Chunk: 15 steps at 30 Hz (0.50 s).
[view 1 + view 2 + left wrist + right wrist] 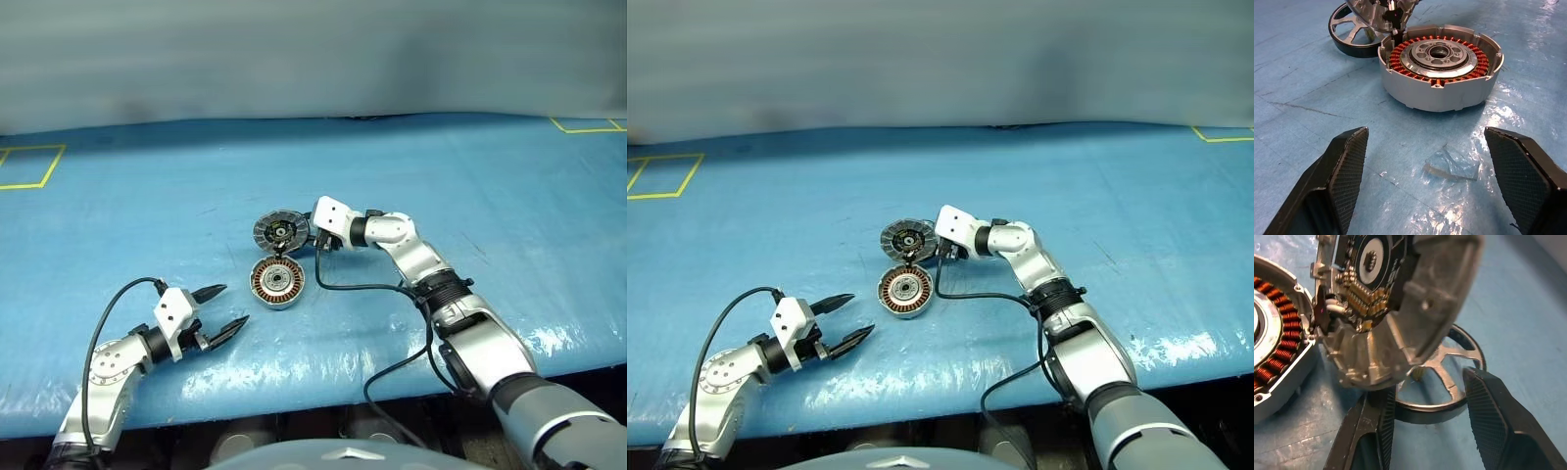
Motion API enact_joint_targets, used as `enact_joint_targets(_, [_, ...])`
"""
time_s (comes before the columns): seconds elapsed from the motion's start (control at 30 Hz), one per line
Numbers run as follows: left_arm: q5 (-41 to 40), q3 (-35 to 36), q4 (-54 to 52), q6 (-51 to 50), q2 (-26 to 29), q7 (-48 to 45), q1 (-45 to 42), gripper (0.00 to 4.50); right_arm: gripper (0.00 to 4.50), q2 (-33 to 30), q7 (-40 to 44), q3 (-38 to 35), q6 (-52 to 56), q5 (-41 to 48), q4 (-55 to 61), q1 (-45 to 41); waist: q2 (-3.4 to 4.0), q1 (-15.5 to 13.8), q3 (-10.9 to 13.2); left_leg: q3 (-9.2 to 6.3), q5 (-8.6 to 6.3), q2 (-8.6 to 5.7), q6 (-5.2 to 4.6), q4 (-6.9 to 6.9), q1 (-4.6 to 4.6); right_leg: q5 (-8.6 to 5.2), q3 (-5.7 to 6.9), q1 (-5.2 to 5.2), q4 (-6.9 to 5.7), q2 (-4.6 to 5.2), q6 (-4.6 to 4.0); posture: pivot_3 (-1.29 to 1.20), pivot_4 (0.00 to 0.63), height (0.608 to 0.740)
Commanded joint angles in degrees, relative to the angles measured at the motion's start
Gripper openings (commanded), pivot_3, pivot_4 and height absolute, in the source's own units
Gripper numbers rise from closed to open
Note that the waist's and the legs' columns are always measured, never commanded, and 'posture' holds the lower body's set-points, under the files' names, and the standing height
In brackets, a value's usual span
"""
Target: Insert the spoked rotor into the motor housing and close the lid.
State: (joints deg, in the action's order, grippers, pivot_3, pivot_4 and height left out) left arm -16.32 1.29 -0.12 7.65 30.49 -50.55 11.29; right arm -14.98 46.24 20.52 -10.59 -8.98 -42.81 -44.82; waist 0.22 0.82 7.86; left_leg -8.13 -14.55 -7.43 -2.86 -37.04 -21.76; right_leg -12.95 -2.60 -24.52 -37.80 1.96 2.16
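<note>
The spoked rotor needs to go into the motor housing (pixel 1278 338), so the right gripper should next grab the rotor by its silver spoke (pixel 1442 374).
The motor housing (pixel 277 282) lies flat on the blue table, its copper windings (pixel 1400 58) facing up. Hinged at the housing's far side, the lid (pixel 280 232) stands tilted open, and its inner face shows a circuit board (pixel 1369 274). The spoked rotor (pixel 1422 415) lies flat on the table under the raised lid, behind the housing (pixel 1440 73). My right gripper (pixel 1430 384) is open at the lid's right side, with the rotor's near rim showing between its fingers. My left gripper (pixel 233 305) is open near the table's front left, pointing at the housing from a short way off.
A black cable (pixel 353 288) runs from my right wrist across the table beside the housing. A scrap of clear film (pixel 1452 166) lies between my left gripper and the housing. Yellow tape marks (pixel 29 166) sit at the far corners. The table's front edge (pixel 323 392) is close.
</note>
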Motion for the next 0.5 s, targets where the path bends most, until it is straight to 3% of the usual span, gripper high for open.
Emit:
enact_joint_targets(0.03, [0.0, 0.2, -2.2, -0.1, 0.3, 0.0, 0.1, 4.05, 2.21, 0.9, -0.4, 0.0, -2.1, -1.0, -1.4, -2.3, 0.00, 0.0, 0.0, 0.00, 0.00, 0.00, 0.00, 0.00, 0.00, 0.00, 0.00, 0.00, 0.00, 0.00, 0.00, 0.00, 0.150, 0.740])
enact_joint_targets(0.33, [0.0, 0.1, -2.6, -0.2, 0.2, 0.4, 0.5, 4.05, 2.21, 2.0, -2.7, -0.3, -0.6, -3.4, -8.4, -4.8, 0.00, 0.1, 0.0, 0.01, 0.01, 0.00, 0.02, -0.01, 0.03, 0.01, -0.01, 0.01, -0.03, -0.02, -0.01, 0.00, 0.150, 0.740])
enact_joint_targets(0.5, [0.1, 0.0, -2.6, -0.2, 0.3, 0.6, 0.6, 4.05, 1.01, 2.5, -1.5, -1.6, 0.6, -2.3, -8.4, -4.5, 0.01, 0.2, 0.0, 0.01, 0.01, 0.01, 0.02, -0.01, 0.05, 0.01, -0.02, 0.02, -0.05, -0.02, -0.02, 0.00, 0.150, 0.740])
